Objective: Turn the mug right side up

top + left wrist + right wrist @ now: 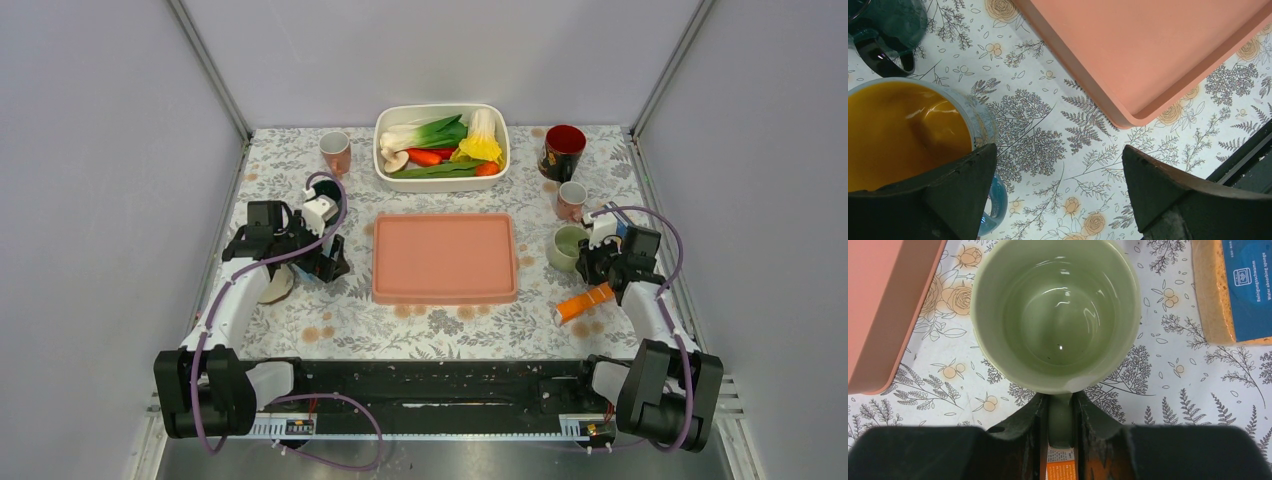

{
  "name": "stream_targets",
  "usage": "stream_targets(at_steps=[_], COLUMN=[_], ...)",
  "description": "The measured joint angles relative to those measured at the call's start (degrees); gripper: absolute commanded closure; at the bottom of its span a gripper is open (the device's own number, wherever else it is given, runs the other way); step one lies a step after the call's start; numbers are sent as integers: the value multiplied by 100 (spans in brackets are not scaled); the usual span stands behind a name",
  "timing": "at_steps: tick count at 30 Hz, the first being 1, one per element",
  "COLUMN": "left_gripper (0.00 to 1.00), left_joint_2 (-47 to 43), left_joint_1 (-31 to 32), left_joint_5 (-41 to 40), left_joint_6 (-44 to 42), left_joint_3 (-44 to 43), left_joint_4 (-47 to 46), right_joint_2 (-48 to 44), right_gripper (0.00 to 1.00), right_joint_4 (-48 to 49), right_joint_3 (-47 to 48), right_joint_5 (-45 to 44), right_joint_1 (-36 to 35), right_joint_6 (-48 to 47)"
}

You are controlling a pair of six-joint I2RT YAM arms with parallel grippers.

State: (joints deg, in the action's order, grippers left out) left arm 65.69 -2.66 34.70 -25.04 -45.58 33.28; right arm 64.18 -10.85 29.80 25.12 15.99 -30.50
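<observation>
The pale green mug (565, 246) would end upright on flat, empty cloth between tray and sponge, so it is time for my right gripper to open now.
The pale green mug (565, 246) stands upright at the right of the table, its open mouth facing up into the right wrist view (1055, 310). My right gripper (1062, 426) is shut on the mug's handle (1062, 415), one finger on each side; it also shows in the top view (592, 262). I cannot tell whether the mug's base touches the cloth. My left gripper (1058, 195) is open and empty, low over the flowered cloth left of the pink tray (445, 258).
A mug with a yellow inside and a blue handle (903, 135) sits by my left finger, with a dark teal mug (888, 25) beyond it. A bowl of vegetables (440, 181), a red-and-black mug (562, 150) and two pink cups (336, 150) (571, 200) stand at the back. A sponge (1233, 290) lies right of the green mug.
</observation>
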Motion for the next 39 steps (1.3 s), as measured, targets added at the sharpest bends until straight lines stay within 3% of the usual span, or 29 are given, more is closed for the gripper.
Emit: stream_targets(at_steps=[3, 4, 11, 15, 22, 30, 35, 39], left_gripper=[1, 1, 1, 1, 1, 1, 1, 1], left_joint_2=[0, 0, 2, -9, -590, -2850, -3825, -4033], left_joint_1=[-7, -7, -22, -68, -254, -407, -407, -407], left_joint_5=[11, 15, 37, 94, -114, -1434, -1762, -1609], left_joint_6=[0, 0, 0, 9, 186, 866, 1049, 1040], left_joint_3=[0, 0, 0, 0, -553, -1902, -2684, -2813], left_joint_4=[0, 0, 0, 7, 439, 424, 505, 739], right_joint_2=[13, 13, -168, -581, -2052, -4422, -4778, -5147], right_gripper=[100, 95, 27, 3, 1, 1, 1, 0], right_joint_4=[-24, -37, -225, -501, -1445, -1958, -2146, -2339], right_joint_3=[15, 15, 33, 262, 1143, 2465, 4232, 4824], right_joint_5=[39, 52, 118, 151, 144, -195, -590, -481], right_joint_1=[26, 39, 120, 149, 170, 177, 177, 179], right_joint_6=[-57, -70, -127, -195, -133, 933, 1696, 2208])
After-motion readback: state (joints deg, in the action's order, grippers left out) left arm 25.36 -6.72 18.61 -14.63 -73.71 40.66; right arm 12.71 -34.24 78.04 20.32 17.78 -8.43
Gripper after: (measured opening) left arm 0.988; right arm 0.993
